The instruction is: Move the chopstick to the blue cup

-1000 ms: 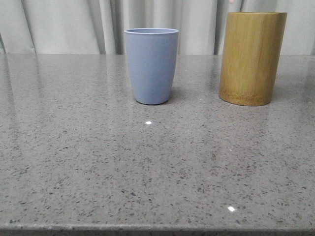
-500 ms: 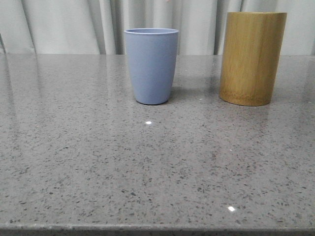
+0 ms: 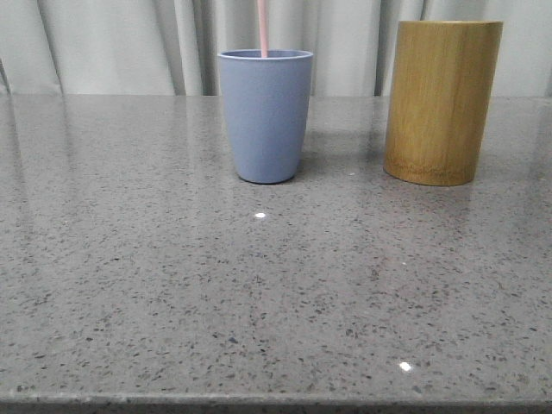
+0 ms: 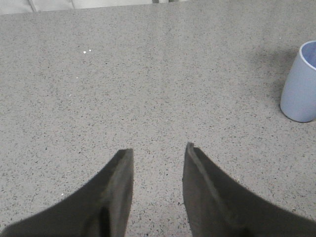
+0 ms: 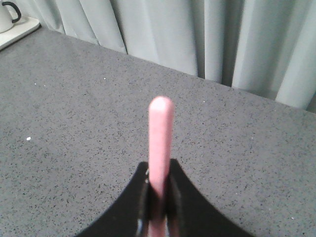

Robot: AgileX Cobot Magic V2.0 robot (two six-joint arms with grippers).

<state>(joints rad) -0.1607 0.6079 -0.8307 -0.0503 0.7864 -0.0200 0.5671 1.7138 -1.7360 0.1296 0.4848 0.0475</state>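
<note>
My right gripper releases the chopstick now, since the pink chopstick [image 3: 262, 28] reaches down inside the blue cup's opening in the front view.
The blue cup [image 3: 266, 115] stands upright on the grey stone table, left of the bamboo cylinder. A pale pink chopstick [image 3: 262, 28] comes down from the top of the front view into the cup's mouth, nearly upright. My right gripper [image 5: 159, 177] is shut on that chopstick [image 5: 160, 136], whose rounded end sticks out past the fingers; the gripper itself is out of the front view. My left gripper [image 4: 157, 150] is open and empty over bare table, with the blue cup [image 4: 301, 84] off to one side of it.
A taller yellow-brown bamboo cylinder [image 3: 442, 102] stands right of the cup. Pale curtains hang behind the table. A white tray edge with a white mug [image 5: 9, 16] shows at a far corner in the right wrist view. The table's front edge runs along the bottom of the front view.
The pink chopstick has come down from above into the blue cup's mouth; half a second ago only its tip showed at the top edge. Cup and cylinder have not moved.
</note>
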